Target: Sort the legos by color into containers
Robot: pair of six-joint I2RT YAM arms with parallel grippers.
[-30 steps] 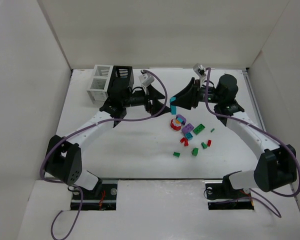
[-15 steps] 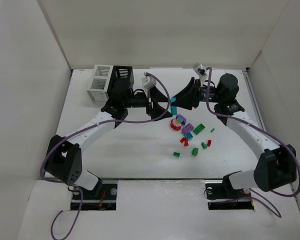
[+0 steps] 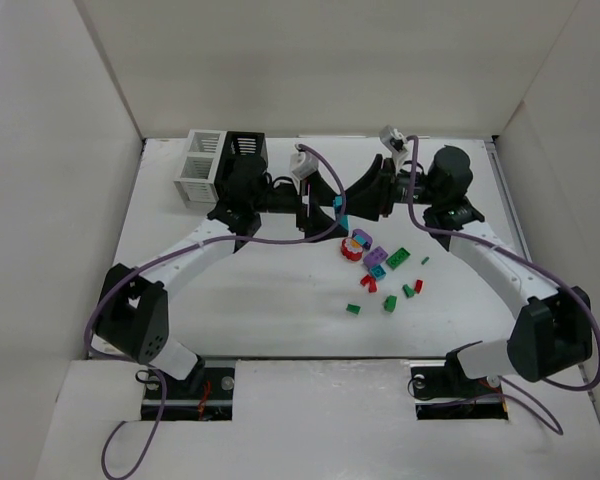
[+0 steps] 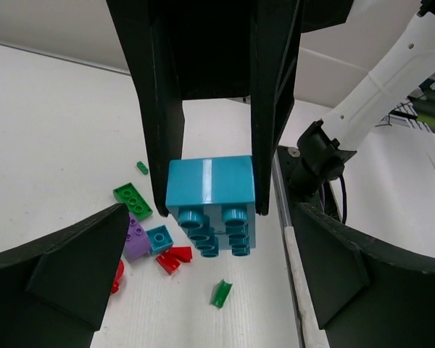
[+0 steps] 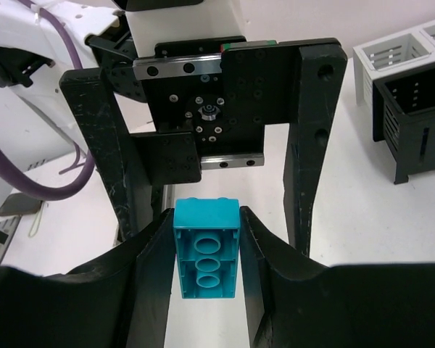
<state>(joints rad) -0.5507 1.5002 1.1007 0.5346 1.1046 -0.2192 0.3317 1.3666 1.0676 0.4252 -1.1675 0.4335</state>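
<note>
My left gripper closes on the teal brick now, since both open fingers reach alongside the teal brick's loose end [image 3: 342,213] [image 4: 210,183].
My right gripper [image 3: 352,200] is shut on a teal brick [image 3: 341,212] and holds it above the table. The right wrist view shows the brick [image 5: 206,250] clamped between my fingers [image 5: 154,275]. My left gripper [image 3: 326,205] faces it, open, with its fingers on either side of the brick without touching it [image 4: 210,192]. The other legos [image 3: 377,262] lie loose on the table right of centre: red, purple, teal and green. The joined containers stand at the far left, a white box [image 3: 200,166] and a black box [image 3: 245,150].
White walls enclose the table on three sides. In the left wrist view a flat green brick [image 4: 133,201], a purple brick [image 4: 135,236], a small teal brick [image 4: 159,238], red pieces [image 4: 172,258] and a small green piece [image 4: 220,293] lie below the held brick.
My left gripper has moved right until its open fingers reach around the teal brick. My right gripper has shifted slightly left with the brick.
</note>
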